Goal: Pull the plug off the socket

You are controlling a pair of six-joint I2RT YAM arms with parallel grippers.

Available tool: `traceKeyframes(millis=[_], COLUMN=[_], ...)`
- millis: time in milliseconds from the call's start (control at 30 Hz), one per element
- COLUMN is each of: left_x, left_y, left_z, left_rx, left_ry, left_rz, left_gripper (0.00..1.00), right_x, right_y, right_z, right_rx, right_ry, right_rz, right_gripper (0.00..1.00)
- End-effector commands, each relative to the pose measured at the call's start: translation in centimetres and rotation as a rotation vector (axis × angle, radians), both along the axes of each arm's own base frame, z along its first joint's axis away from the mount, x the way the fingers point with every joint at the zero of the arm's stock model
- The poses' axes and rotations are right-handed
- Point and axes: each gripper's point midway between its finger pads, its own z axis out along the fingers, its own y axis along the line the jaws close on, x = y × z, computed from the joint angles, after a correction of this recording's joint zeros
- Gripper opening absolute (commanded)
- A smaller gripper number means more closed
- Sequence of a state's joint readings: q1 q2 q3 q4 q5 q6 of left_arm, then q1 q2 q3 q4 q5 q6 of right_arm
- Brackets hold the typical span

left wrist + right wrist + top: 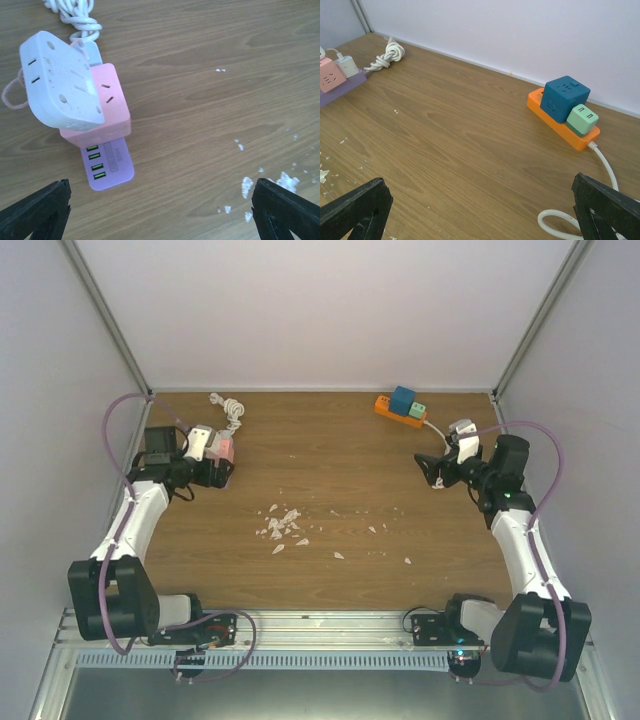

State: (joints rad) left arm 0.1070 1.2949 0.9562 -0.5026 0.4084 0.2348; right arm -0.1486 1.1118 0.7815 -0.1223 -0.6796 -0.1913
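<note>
My left gripper grabs the purple power strip across its bare USB end (108,164) next, which leaves the plugged adapters for pulling off.
A purple power strip (109,166) lies at the far left of the table, with a pink cube adapter (108,111) and a large white adapter (59,80) plugged into it. Its white cord (75,15) is coiled behind. My left gripper (160,215) is open and empty, just in front of this strip and apart from it. An orange power strip (555,122) at the back right carries a blue cube plug (564,97) and a green plug (582,119). My right gripper (480,215) is open and empty, short of the orange strip. The top view shows both grippers, left (218,476) and right (432,472).
White crumbs (283,525) are scattered over the middle of the wooden table. The orange strip's white cable (606,162) loops on the table by my right fingers. White walls close the table at the back and both sides. The purple strip also shows far left in the right wrist view (340,87).
</note>
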Motion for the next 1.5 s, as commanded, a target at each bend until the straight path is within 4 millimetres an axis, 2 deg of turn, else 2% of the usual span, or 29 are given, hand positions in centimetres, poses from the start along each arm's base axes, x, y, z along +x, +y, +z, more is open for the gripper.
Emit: traceKeyframes(millis=[0, 367, 567, 1000, 1467], left_x=[1.5, 3.0, 3.1, 4.3, 5.3], left_y=[1.1, 2.3, 2.4, 2.5, 2.5], left_z=[-1.0, -5.2, -8.0, -11.0, -12.6], left_rx=[0.078, 0.136, 0.163, 0.170, 0.178], left_ry=[-0.042, -0.023, 0.010, 0.044, 0.045], left_rz=[0.058, 0.107, 0.082, 0.093, 0.130], left_gripper=[0.98, 0.92, 0.84, 0.76, 0.68], right_x=[-0.2, 0.2, 0.2, 0.2, 0.3], right_y=[0.5, 0.8, 0.9, 1.0, 1.1], right_z=[-0.2, -1.2, -1.6, -1.9, -2.3], right_rx=[0.013, 0.015, 0.015, 0.024, 0.032], right_ry=[0.008, 0.058, 0.069, 0.086, 0.103], right_rz=[0.015, 0.038, 0.046, 0.055, 0.055], right_gripper=[1.00, 1.00, 1.00, 1.00, 1.00])
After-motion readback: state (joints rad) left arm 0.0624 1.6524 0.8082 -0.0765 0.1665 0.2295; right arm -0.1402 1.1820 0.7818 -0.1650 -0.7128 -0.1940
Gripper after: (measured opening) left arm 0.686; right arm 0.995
